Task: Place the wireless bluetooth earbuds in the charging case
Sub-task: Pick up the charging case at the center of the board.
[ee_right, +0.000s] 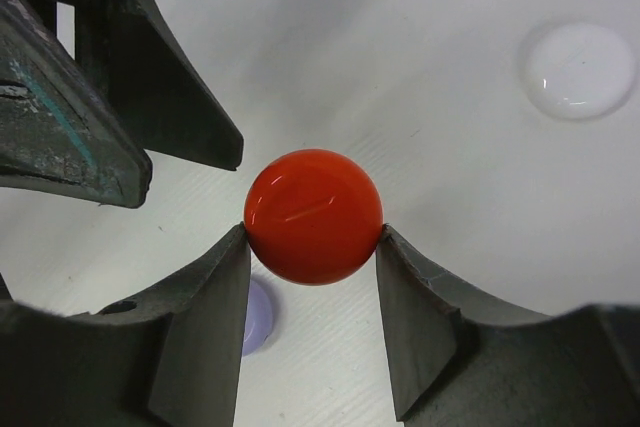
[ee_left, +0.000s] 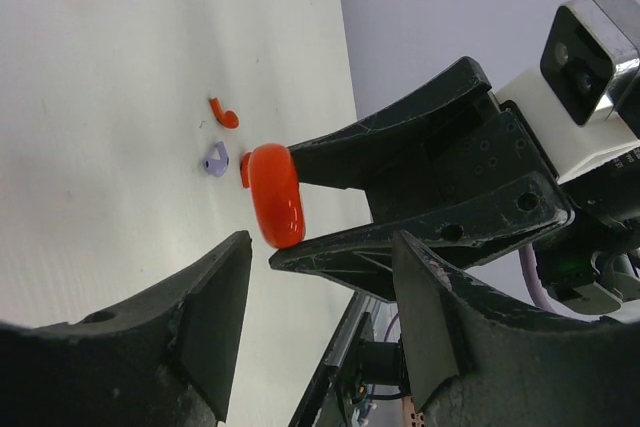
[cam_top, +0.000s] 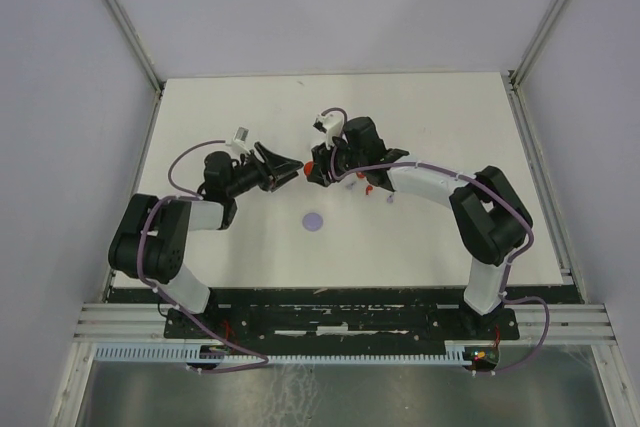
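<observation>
My left gripper grabs the red charging case edge-on by its exposed near side next, which leaves my right gripper free to insert earbuds.
My right gripper [ee_right: 312,237] is shut on a round red charging case [ee_right: 313,215], pinched edge to edge between its fingertips and held above the table. From the left wrist, the red case [ee_left: 275,194] shows edge-on in the right arm's black fingers. The left gripper [ee_left: 322,247] is open and empty, its tips just short of the case. In the top view, the left gripper [cam_top: 290,169] and the right gripper [cam_top: 313,169] meet tip to tip at mid-table. A red earbud [ee_left: 224,113] and a pale purple earbud [ee_left: 216,159] lie on the table beyond the case.
A pale purple disc [cam_top: 314,221] lies on the white table [cam_top: 450,247] in front of the grippers, and shows under the right fingers [ee_right: 256,315]. A white disc [ee_right: 579,69] lies further off. Small earbuds [cam_top: 369,188] are scattered beside the right arm.
</observation>
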Available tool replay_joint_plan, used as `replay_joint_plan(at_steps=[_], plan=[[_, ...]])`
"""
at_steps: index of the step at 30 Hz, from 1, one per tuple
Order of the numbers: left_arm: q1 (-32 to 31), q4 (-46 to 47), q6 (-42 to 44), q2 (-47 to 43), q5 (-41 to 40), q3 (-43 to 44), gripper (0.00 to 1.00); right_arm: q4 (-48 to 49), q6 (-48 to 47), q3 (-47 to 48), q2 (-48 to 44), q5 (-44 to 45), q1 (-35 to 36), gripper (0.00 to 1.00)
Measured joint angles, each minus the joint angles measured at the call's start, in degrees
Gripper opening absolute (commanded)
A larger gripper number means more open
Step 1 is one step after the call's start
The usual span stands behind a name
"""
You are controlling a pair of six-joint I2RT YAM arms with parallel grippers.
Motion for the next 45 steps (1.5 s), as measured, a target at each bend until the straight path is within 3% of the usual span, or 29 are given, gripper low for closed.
replay_joint_plan(at_steps=[21,40,45], plan=[[-2.75,-0.79,0.04,2.56,-0.26,2.91,0.57,0.04,0.37,-0.63,-2.14,-3.13,0.00,0.39],[-3.52,-1.09,0.04,3.04,-1.11,3.48,0.36,0.02,0.35,-0.63,-2.27,-3.61,0.00,0.39],[-3.72,-1.09,0.04,3.19,-1.40,3.52,0.25,-0.15,0.33,-0.63,-2.34,-3.56,-0.02,0.43]])
